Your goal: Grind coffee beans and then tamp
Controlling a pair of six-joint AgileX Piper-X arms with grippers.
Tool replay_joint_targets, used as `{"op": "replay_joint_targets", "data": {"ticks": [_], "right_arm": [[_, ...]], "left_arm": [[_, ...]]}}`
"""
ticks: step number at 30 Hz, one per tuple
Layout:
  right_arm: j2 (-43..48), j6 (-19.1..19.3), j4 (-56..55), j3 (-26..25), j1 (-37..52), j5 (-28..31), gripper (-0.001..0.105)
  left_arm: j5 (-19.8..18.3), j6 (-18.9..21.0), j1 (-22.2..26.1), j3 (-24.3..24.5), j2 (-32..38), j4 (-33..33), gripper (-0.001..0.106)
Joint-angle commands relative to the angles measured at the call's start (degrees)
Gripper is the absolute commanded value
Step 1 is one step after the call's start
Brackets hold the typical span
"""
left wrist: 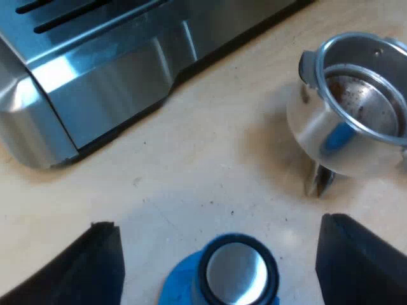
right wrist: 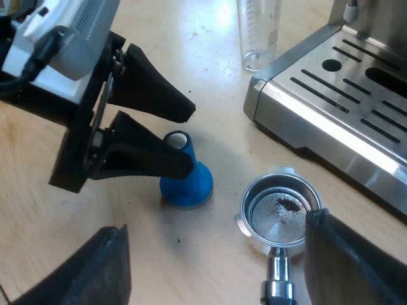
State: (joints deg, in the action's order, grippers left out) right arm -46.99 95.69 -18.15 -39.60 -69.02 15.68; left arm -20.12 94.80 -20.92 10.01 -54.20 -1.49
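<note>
I will next grab the tamper by its narrower silver top [left wrist: 238, 273] with my left gripper, because the tamper is standing upright on its wide blue base [left wrist: 180, 279].
A blue tamper [left wrist: 222, 276] with a silver top stands upright on the wooden table. My left gripper [left wrist: 219, 225] is open, one finger on each side of the tamper and well clear of it. The metal holder [left wrist: 356, 108] lies loose on the table beyond one finger, with dark grounds in its basket. In the right wrist view my right gripper [right wrist: 216, 222] is open above the table with nothing between its fingers. There the holder [right wrist: 280, 213] lies close to one finger, and the left gripper [right wrist: 189, 138] straddles the tamper [right wrist: 186, 181].
The espresso machine's steel drip tray [right wrist: 343, 95] with slots runs along the table near the holder; its corner [left wrist: 95, 95] is close to my left gripper. An empty measuring glass [right wrist: 259, 32] stands by the tray's far corner.
</note>
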Motion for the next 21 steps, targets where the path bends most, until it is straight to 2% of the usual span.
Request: {"op": "replay_joint_targets", "data": {"ticks": [1,11,14,16,19,21], "right_arm": [[0.41,0.53,0.43,-0.05,-0.11,-0.05,0.060],[0.41,0.53,0.43,-0.05,-0.11,-0.05,0.060],[0.41,0.53,0.43,-0.05,-0.11,-0.05,0.060],[0.41,0.53,0.43,-0.05,-0.11,-0.05,0.060],[0.41,0.53,0.32,-0.05,-0.11,-0.05,0.060],[0.41,0.53,0.32,-0.05,-0.11,-0.05,0.060]], "left_arm": [[0.24,0.15,-0.24,0.06,-1.78,-1.89,0.065],[0.24,0.15,-0.24,0.06,-4.59,-2.88,0.064],[0.24,0.15,-0.24,0.06,-4.59,-2.88,0.053],[0.24,0.15,-0.24,0.06,-4.59,-2.88,0.041],[0.24,0.15,-0.24,0.06,-4.59,-2.88,0.029],[-0.03,0.15,-0.24,0.06,-4.19,-2.76,0.024]]}}
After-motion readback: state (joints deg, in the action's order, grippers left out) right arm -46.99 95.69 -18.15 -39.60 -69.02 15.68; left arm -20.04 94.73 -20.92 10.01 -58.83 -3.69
